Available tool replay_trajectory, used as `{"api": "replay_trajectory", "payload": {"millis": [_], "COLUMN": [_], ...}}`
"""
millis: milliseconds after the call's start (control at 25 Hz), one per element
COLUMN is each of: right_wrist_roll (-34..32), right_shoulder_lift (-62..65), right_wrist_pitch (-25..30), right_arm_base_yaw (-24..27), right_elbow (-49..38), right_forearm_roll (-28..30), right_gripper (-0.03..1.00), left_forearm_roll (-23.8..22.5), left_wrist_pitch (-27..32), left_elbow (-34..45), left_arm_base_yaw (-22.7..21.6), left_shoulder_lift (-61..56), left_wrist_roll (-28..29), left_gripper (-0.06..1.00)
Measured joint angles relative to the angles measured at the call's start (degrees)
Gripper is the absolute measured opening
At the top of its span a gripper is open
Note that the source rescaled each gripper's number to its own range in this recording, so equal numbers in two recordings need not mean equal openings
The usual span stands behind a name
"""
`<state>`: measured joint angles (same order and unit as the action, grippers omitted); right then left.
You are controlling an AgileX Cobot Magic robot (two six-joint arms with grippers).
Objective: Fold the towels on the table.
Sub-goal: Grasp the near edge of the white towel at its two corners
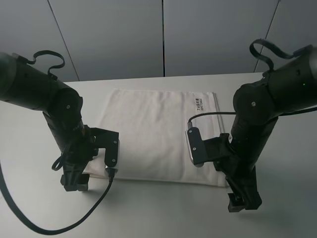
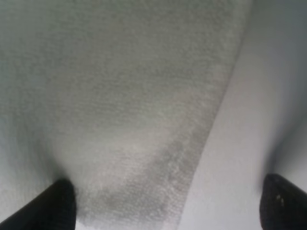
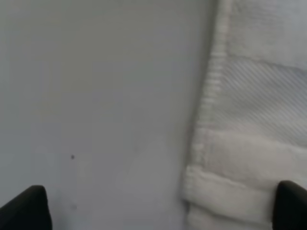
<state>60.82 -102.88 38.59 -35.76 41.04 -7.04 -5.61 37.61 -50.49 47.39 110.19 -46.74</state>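
The white towel will be folded toward its label (image 1: pixel 199 103), so my right gripper will next grab the towel by its banded edge's unlabelled corner (image 1: pixel 224 184).
The white towel (image 1: pixel 153 134) lies flat and spread on the white table (image 1: pixel 163 213), with its dark-printed label (image 1: pixel 199 103) near the far right edge. My left gripper (image 1: pixel 75 183) is low at the towel's near left corner. In the left wrist view the left gripper (image 2: pixel 170 206) is open, and the towel corner (image 2: pixel 120 96) lies between its spread fingers. My right gripper (image 1: pixel 242 201) is low at the near right corner. In the right wrist view the right gripper (image 3: pixel 158 208) is open, and the towel's banded edge (image 3: pixel 259 96) reaches in from one side.
Bare table top (image 1: pixel 39 218) surrounds the towel on all sides. A black cable (image 1: pixel 94 208) loops from the left arm over the table's front left. Grey wall panels (image 1: pixel 163 34) stand behind the table's far edge.
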Motion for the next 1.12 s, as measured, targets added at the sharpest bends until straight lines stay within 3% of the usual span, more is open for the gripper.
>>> {"api": "replay_trajectory", "payload": {"millis": [440, 680, 1120], "right_wrist_roll": [-4.1, -4.4, -4.5], "right_shoulder_lift": [-1.5, -0.9, 1.1], "right_wrist_pitch": [-5.1, -4.0, -7.9], "right_arm_base_yaw": [-0.8, -0.8, -0.8], "right_elbow": [0.0, 0.0, 0.0], "right_forearm_roll": [4.7, 7.0, 7.5], "right_gripper": [1.00, 1.00, 1.00], "left_forearm_roll": [-0.1, -0.2, -0.2], "left_wrist_pitch": [-0.2, -0.3, -0.6], "left_elbow": [0.0, 0.0, 0.0], "left_arm_base_yaw": [0.0, 0.0, 0.0], "left_shoulder_lift": [0.0, 0.0, 0.0], "left_wrist_roll": [0.3, 0.3, 0.4], "left_gripper": [1.00, 1.00, 1.00]}}
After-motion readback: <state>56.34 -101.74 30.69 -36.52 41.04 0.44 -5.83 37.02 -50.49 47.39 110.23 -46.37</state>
